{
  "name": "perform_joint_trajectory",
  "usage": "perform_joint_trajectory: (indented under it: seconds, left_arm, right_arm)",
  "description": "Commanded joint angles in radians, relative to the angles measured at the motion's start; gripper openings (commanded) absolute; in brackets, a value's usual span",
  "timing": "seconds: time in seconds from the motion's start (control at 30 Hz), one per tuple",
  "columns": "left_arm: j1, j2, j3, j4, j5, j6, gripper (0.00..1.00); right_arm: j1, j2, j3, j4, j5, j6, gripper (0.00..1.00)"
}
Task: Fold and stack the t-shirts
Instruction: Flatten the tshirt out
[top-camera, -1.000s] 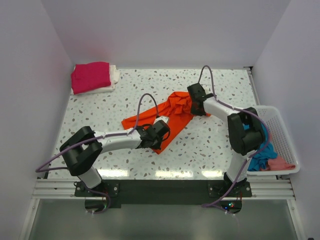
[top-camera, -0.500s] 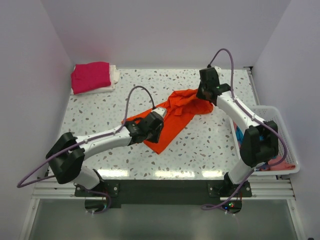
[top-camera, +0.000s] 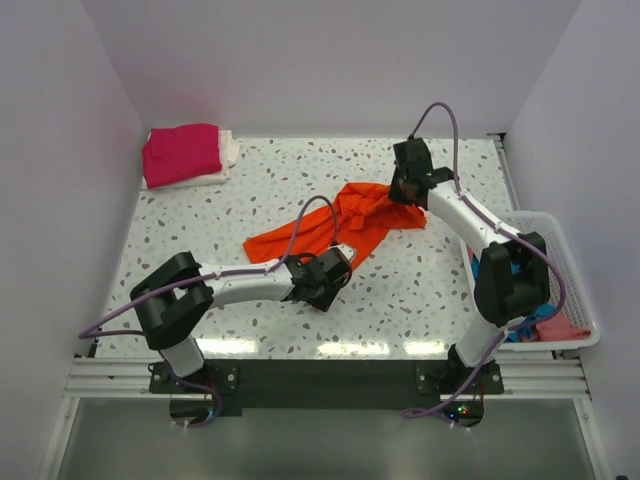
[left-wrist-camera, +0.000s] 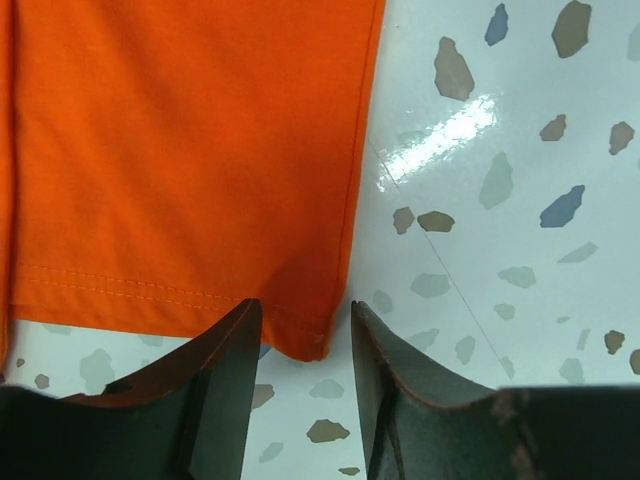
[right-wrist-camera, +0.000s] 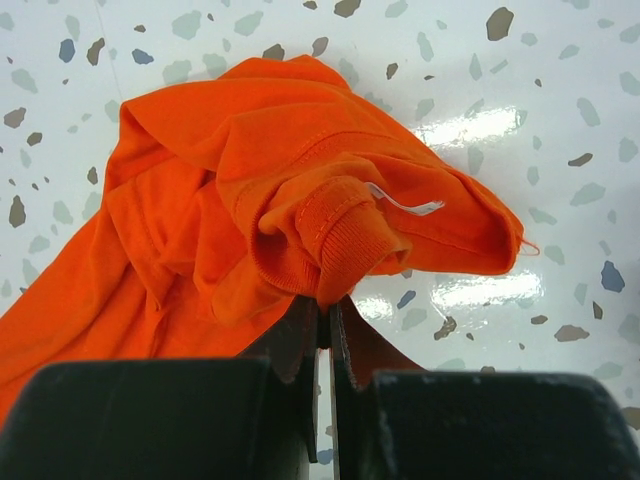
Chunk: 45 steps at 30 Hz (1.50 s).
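Note:
My left gripper should close: the hem corner reaches back past its fingers in the left wrist view.
The orange t-shirt (top-camera: 362, 218) lies stretched across the middle of the speckled table (top-camera: 300, 170). My right gripper (top-camera: 401, 192) is at the shirt's far right end. In the right wrist view the right gripper (right-wrist-camera: 322, 300) is shut on the ribbed collar (right-wrist-camera: 340, 235), with bunched cloth beyond it. My left gripper (top-camera: 340, 262) sits at the shirt's near corner. In the left wrist view the left gripper (left-wrist-camera: 305, 305) is open, and the hem corner (left-wrist-camera: 300, 335) lies flat between its fingers, not pinched. A folded magenta t-shirt (top-camera: 180, 152) rests on a white t-shirt (top-camera: 229, 150) at the back left.
A white slatted basket (top-camera: 562, 262) stands at the right table edge, holding a teal t-shirt (top-camera: 527, 300) and a salmon t-shirt (top-camera: 562, 328). White walls close in on the left, the back and the right. Purple cables arch over both arms.
My left gripper rose, then came down open around the hem corner. My right gripper lifted the collar higher, moving it only a little sideways.

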Motion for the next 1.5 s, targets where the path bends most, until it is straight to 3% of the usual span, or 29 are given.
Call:
perform_joint_trajectory:
  seconds: [0.0, 0.07, 0.13, 0.17, 0.2, 0.23, 0.33, 0.47, 0.63, 0.77, 0.83, 0.93, 1.0, 1.03, 1.07, 1.2, 1.33, 1.47]
  left_arm:
    - [-0.007, 0.02, 0.032, -0.009, -0.042, 0.027, 0.45]
    - [-0.007, 0.031, 0.024, 0.002, -0.04, 0.033, 0.42]
    - [-0.007, 0.042, 0.022, 0.005, -0.043, 0.038, 0.33]
    - [-0.007, 0.051, 0.027, -0.002, -0.046, 0.039, 0.25]
    - [-0.007, 0.051, 0.031, -0.012, -0.066, 0.038, 0.06]
    - [-0.007, 0.042, 0.038, -0.025, -0.083, 0.032, 0.0]
    - [-0.001, -0.025, 0.065, -0.103, -0.195, 0.007, 0.0]
    - [0.113, -0.148, 0.104, -0.242, -0.275, -0.019, 0.0]
    - [0.393, -0.383, 0.056, -0.231, -0.194, -0.019, 0.0]
    - [0.53, -0.445, 0.028, -0.222, -0.129, 0.006, 0.0]
    - [0.586, -0.458, 0.031, -0.226, -0.121, 0.012, 0.0]
    - [0.669, -0.492, 0.012, -0.204, -0.062, 0.027, 0.0]
    - [0.696, -0.5, 0.004, -0.193, -0.013, 0.038, 0.0]
    - [0.699, -0.497, -0.001, -0.191, -0.009, 0.039, 0.0]
    - [0.699, -0.492, -0.001, -0.19, -0.003, 0.039, 0.0]
    - [0.703, -0.489, -0.004, -0.179, -0.005, 0.036, 0.0]
    - [0.722, -0.488, 0.013, -0.164, 0.003, 0.043, 0.0]
    - [0.737, -0.483, 0.033, -0.156, 0.023, 0.053, 0.0]
  right_arm:
    - [0.001, 0.017, 0.052, 0.01, -0.003, -0.006, 0.0]
    - [-0.001, 0.023, 0.061, 0.007, -0.003, -0.006, 0.0]
    - [-0.005, 0.032, 0.072, 0.007, -0.005, -0.004, 0.0]
    - [-0.008, 0.034, 0.078, 0.003, -0.003, -0.006, 0.0]
    - [-0.011, 0.038, 0.094, 0.0, -0.002, -0.006, 0.0]
    - [-0.016, 0.046, 0.102, -0.002, 0.003, -0.007, 0.0]
    - [-0.042, 0.072, 0.163, -0.015, 0.012, -0.018, 0.0]
    - [-0.1, 0.173, 0.324, -0.074, 0.013, -0.044, 0.0]
    - [-0.152, 0.392, 0.66, -0.126, 0.012, -0.076, 0.0]
    - [-0.166, 0.644, 1.002, -0.253, -0.023, -0.095, 0.0]
    - [-0.171, 0.673, 1.035, -0.263, -0.026, -0.098, 0.02]
    - [-0.174, 0.651, 0.978, -0.209, -0.031, -0.093, 0.04]
    - [-0.174, 0.634, 0.941, -0.201, -0.04, -0.093, 0.15]
    - [-0.174, 0.628, 0.935, -0.203, -0.049, -0.09, 0.24]
    - [-0.173, 0.62, 0.915, -0.204, -0.054, -0.089, 0.43]
    - [-0.156, 0.523, 0.778, -0.189, -0.045, -0.086, 0.69]
    - [-0.131, 0.305, 0.511, -0.113, 0.0, -0.051, 0.71]
    - [-0.107, 0.128, 0.162, 0.003, -0.06, 0.0, 0.7]
